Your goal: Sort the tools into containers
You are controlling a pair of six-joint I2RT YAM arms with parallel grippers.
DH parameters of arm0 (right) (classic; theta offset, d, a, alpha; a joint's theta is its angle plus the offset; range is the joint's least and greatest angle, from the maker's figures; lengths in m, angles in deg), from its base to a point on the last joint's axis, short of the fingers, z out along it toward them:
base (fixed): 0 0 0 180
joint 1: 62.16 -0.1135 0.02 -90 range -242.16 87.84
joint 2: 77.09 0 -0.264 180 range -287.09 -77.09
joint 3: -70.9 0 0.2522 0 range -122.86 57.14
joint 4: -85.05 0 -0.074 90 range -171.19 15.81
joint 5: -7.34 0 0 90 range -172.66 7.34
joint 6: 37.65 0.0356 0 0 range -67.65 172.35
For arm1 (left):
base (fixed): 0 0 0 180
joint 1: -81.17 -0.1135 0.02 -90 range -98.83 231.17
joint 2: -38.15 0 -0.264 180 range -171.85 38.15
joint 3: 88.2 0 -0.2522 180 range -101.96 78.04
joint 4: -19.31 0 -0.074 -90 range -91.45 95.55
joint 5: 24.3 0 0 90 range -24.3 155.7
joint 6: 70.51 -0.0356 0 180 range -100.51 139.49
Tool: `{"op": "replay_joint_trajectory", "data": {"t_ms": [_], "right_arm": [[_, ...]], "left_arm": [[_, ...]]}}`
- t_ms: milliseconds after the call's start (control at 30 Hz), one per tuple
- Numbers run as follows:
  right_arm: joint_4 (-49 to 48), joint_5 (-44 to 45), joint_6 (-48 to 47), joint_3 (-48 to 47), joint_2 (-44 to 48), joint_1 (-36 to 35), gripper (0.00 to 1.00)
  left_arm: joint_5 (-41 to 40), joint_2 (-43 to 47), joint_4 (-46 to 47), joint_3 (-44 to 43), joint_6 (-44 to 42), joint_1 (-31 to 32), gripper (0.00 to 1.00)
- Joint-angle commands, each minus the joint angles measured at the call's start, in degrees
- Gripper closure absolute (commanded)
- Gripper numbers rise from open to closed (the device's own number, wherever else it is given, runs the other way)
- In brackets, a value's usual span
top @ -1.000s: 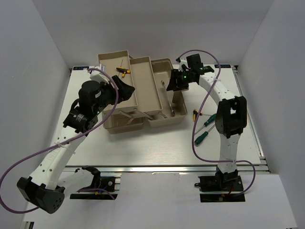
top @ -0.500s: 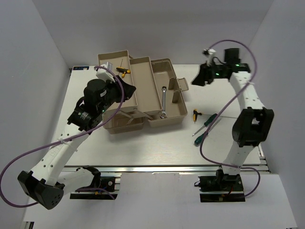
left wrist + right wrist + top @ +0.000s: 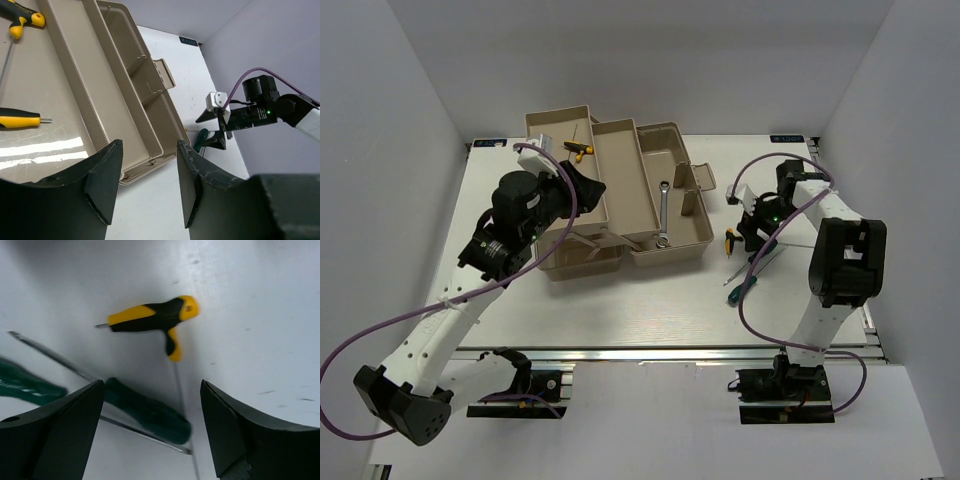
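Note:
My right fingers stop short of the hex key's neck in the right wrist view, so my right gripper should move about 4 cm down and about 4 cm outward toward the neck before it closes.
A silver wrench [image 3: 663,212] lies in the deep toolbox base [image 3: 692,240]. A yellow-and-black hex key [image 3: 578,149] lies in the back left tray [image 3: 545,124]; the left wrist view shows two hex keys there [image 3: 22,17] [image 3: 20,119]. Another hex key [image 3: 730,238] [image 3: 155,317] and two green-handled screwdrivers [image 3: 757,250] [image 3: 742,288] lie on the table right of the toolbox. My right gripper [image 3: 748,222] [image 3: 151,390] is open and empty just above them, one screwdriver handle [image 3: 150,412] between its jaws. My left gripper [image 3: 586,190] [image 3: 150,150] is open and empty above the trays.
The toolbox's middle tray [image 3: 620,180] and a lower left tray [image 3: 582,258] fan out from the base. Purple cables [image 3: 750,300] hang from both arms. The table's right edge rail [image 3: 850,260] lies close to the right arm. White walls enclose the table.
The right gripper left the wrench in the toolbox base, swung up and right, then came down over the hex key and screwdrivers. The left arm hardly moved.

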Motion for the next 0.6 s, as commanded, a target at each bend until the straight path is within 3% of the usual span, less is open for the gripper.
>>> {"op": "replay_joint_trajectory", "data": {"t_ms": [0,300,567], "right_arm": [[-7.7,4.6,-1.3,-3.8,-2.1,-0.4,0.17],[-7.1,5.7,-2.7,-5.5,-6.4,-5.3,0.20],[-11.5,8.1,-0.9,-1.2,-6.2,-7.4,0.26]], "left_arm": [[-1.4,3.2,-0.9,0.3,0.0,0.3,0.43],[-3.1,6.4,-3.2,1.7,1.7,0.3,0.42],[-4.1,7.0,-4.5,1.5,1.7,0.2,0.42]]}}
